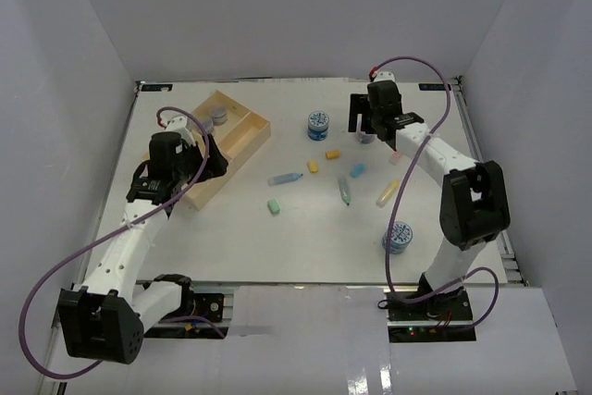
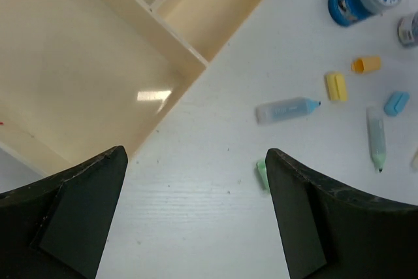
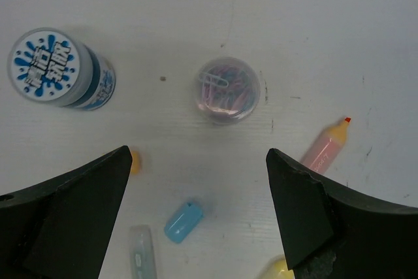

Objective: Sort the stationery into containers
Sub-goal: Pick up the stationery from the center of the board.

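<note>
I should next grab the clear pot of paper clips by its round sides with my right gripper. The pot's base then stays free to set in place.
The pale-wood tray (image 1: 242,136) lies at the back left, with grey rolls (image 1: 219,116) in its far section. My left gripper (image 1: 218,162) hangs open at the tray's right rim, nothing between its jaws; the wrist view has the tray (image 2: 78,76) on the left and a green cap (image 2: 262,173) by the right finger. My right gripper (image 1: 367,129) is open above a clear pot of paper clips (image 3: 227,89). A blue-and-white tub (image 3: 62,68) stands left of it, another (image 1: 398,237) near the right arm. A blue marker (image 1: 285,178), pink marker (image 3: 325,149) and blue cap (image 3: 183,220) lie loose.
A yellow cap (image 1: 313,166), orange cap (image 1: 332,154), green marker (image 1: 344,191) and yellow marker (image 1: 388,192) are scattered mid-table. White walls close in the table on three sides. Purple cables loop from both arms.
</note>
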You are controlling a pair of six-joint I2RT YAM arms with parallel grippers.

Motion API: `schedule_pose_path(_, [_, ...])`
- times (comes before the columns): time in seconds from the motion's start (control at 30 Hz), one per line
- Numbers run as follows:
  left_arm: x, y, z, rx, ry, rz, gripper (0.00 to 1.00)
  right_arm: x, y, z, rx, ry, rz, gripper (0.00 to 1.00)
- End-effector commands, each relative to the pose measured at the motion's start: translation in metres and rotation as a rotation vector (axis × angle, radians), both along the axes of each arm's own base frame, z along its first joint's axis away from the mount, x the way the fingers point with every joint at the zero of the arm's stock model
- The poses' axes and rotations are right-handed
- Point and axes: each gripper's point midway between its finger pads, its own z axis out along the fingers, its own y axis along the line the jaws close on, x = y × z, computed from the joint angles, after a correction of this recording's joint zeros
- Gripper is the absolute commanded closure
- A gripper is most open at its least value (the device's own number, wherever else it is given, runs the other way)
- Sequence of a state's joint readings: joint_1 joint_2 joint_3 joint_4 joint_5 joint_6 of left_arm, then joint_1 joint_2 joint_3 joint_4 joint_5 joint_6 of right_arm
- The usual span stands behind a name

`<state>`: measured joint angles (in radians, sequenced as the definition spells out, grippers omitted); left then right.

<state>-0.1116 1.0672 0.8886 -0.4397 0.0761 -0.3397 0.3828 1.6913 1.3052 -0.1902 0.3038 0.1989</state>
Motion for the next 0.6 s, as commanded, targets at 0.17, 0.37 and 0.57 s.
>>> schedule_pose_path(0.17, [-0.019,-0.019,-0.033,-0.017,-0.038,-0.089,0.02,0.061,-0.005,-0.037,-0.014,0.073,-0.001,0.10])
schedule_pose_path(0.37, [-0.017,-0.015,-0.034,0.007,-0.035,-0.080,0.02,0.083,-0.009,-0.058,-0.019,0.095,-0.010,0.09])
schedule_pose_path(0.57, [-0.017,-0.015,-0.036,0.009,-0.030,-0.079,0.02,0.085,-0.006,-0.075,-0.010,0.126,0.001,0.03])
